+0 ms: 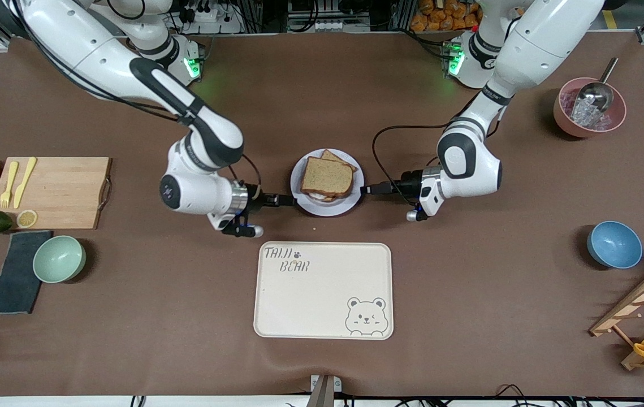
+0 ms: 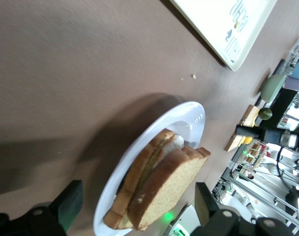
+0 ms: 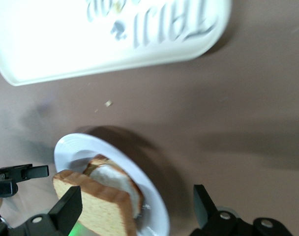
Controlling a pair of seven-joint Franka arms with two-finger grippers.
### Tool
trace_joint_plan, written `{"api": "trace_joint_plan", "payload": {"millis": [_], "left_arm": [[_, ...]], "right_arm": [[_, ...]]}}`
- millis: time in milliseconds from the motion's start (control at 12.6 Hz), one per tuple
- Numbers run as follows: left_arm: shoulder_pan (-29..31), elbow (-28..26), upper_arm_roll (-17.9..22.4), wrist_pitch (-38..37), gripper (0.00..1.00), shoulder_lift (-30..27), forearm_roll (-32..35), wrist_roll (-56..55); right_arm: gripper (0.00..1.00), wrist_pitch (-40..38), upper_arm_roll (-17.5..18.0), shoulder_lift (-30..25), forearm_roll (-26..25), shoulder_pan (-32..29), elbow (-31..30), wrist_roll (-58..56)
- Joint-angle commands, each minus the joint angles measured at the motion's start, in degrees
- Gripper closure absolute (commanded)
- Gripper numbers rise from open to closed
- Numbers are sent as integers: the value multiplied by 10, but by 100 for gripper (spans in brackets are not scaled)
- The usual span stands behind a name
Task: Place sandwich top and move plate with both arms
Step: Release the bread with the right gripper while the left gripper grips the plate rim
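Observation:
The plate's near rim is beyond my open left fingers, so they would miss it if they closed now. My left gripper should move down about 3 cm and about 3 cm toward that rim before it closes on it.
The sandwich top (image 1: 326,176) lies on the stacked lower slice with egg, on the plate (image 1: 328,210) at the table's middle. My right gripper (image 1: 286,199) is open at the plate's rim toward the right arm's end. My left gripper (image 1: 368,189) is open at the rim toward the left arm's end. In the left wrist view the plate (image 2: 189,120) and the sandwich top (image 2: 169,184) sit beyond the spread fingers of the left gripper (image 2: 137,204). In the right wrist view the plate (image 3: 71,147) and the sandwich top (image 3: 98,209) sit beyond the fingers of the right gripper (image 3: 134,206).
A cream bear tray (image 1: 323,291) lies nearer the front camera than the plate. A cutting board (image 1: 53,192), lemons, an avocado, a green bowl (image 1: 59,259) and a dark cloth are at the right arm's end. A blue bowl (image 1: 614,244), a pink bowl (image 1: 589,107) and a wooden rack are at the left arm's end.

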Motion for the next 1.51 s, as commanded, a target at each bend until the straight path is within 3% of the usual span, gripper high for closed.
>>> {"api": "trace_joint_plan", "payload": {"millis": [0, 239, 398, 797, 956, 1036, 1116, 1195, 1275, 1434], "left_arm": [[-6, 5, 1, 8, 0, 23, -23, 52], [-6, 5, 1, 8, 0, 29, -42, 76], [-7, 5, 1, 8, 0, 30, -45, 78], [-26, 4, 2, 18, 0, 35, -61, 91], [-25, 4, 2, 18, 0, 35, -62, 91], [-26, 4, 2, 22, 12, 35, -72, 92], [-35, 4, 2, 41, 62, 35, -83, 102], [-48, 3, 2, 66, 82, 35, -89, 115], [-53, 2, 2, 80, 89, 35, -98, 121], [-54, -1, 2, 81, 94, 34, -105, 125]], "right_arm": [[0, -82, -27, -46, -62, -19, 25, 22], [0, -208, -93, -101, -81, -18, 79, 17], [0, -312, -125, -111, -128, -19, 134, 13], [0, -426, -224, -214, -135, -15, 151, -62], [0, -467, -290, -250, -136, 18, 157, -65], [0, -486, -328, -265, -137, 42, 170, -81], [0, -496, -361, -271, -138, 55, 174, -113], [0, -499, -391, -282, -137, 57, 175, -159], [0, -497, -425, -285, -129, 58, 177, -211], [0, -497, -461, -279, -134, 59, 207, -281]]}}
